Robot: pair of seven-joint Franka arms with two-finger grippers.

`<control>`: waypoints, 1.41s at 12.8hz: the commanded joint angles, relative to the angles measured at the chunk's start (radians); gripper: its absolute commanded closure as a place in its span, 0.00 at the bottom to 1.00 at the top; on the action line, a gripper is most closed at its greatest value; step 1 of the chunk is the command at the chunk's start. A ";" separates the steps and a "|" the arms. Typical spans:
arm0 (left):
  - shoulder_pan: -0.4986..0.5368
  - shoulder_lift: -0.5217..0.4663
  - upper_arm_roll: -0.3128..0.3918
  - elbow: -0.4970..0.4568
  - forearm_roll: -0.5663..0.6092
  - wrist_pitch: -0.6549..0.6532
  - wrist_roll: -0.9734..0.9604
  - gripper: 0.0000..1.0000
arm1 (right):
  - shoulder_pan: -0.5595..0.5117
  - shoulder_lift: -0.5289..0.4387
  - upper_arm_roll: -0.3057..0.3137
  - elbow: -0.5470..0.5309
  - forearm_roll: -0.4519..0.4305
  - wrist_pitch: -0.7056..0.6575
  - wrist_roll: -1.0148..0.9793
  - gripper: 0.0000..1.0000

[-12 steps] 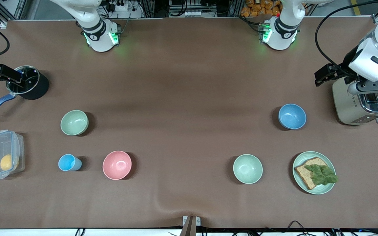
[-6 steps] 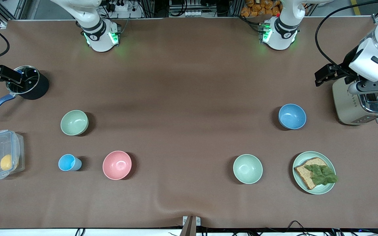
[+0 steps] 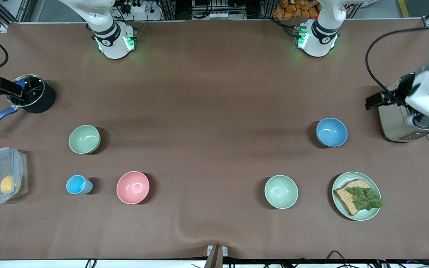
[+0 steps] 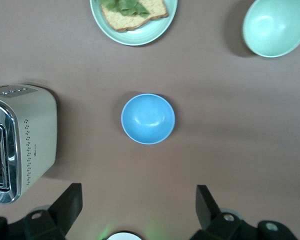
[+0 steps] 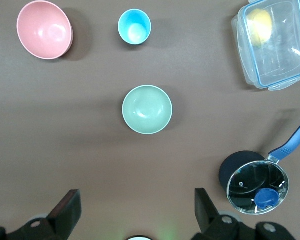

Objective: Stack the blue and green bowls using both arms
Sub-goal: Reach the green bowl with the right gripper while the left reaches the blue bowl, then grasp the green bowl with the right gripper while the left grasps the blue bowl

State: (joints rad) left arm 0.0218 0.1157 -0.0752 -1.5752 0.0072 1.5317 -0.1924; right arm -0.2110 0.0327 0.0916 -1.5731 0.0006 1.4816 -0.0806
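Observation:
My right gripper will next take the sage green bowl by its rim [image 3: 85, 125], so that it can stack it with the blue bowl [image 3: 331, 132].
The blue bowl [image 3: 331, 132] [image 4: 148, 118] sits upright toward the left arm's end of the table, beside the toaster. The sage green bowl [image 3: 84, 139] [image 5: 147, 109] sits upright toward the right arm's end. My left gripper [image 4: 138, 201] hangs high and open with nothing between its fingers. Its hand [image 3: 427, 108] is over the toaster, apart from the blue bowl. My right gripper [image 5: 137, 205] also hangs high and open, and empty. Its hand is at the table's edge by the pot, apart from the green bowl.
A paler mint bowl [image 3: 281, 191] and a plate with bread and lettuce [image 3: 374, 214] lie nearer the front camera than the blue bowl. A pink bowl [image 3: 133, 187], a light-blue cup [image 3: 76, 184], a clear lidded box [image 3: 2, 179], a black pot [image 3: 32, 93] and the toaster [image 3: 395, 124] also stand here.
The left arm's hand has shifted slightly over the toaster. The right arm's hand has drifted slightly toward the table's edge. The bowls have not moved.

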 commanded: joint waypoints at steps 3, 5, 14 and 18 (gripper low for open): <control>0.081 0.006 -0.006 -0.214 0.092 0.239 0.086 0.00 | -0.015 0.102 0.014 -0.005 0.001 0.075 -0.019 0.00; 0.104 0.002 -0.008 -0.328 0.089 0.371 0.088 0.00 | -0.002 0.212 0.016 -0.007 0.002 0.110 -0.033 0.00; 0.173 0.061 -0.011 -0.649 0.088 0.781 0.149 0.00 | -0.074 0.587 0.016 -0.005 -0.001 0.327 -0.191 0.00; 0.182 0.128 -0.017 -0.649 0.056 0.809 0.153 0.00 | -0.097 0.654 0.016 -0.007 -0.001 0.393 -0.240 0.00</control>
State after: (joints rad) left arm 0.1900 0.2213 -0.0754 -2.2243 0.0801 2.3189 -0.0590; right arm -0.2938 0.6665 0.0924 -1.6052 0.0014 1.8794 -0.3038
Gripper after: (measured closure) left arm 0.000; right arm 0.000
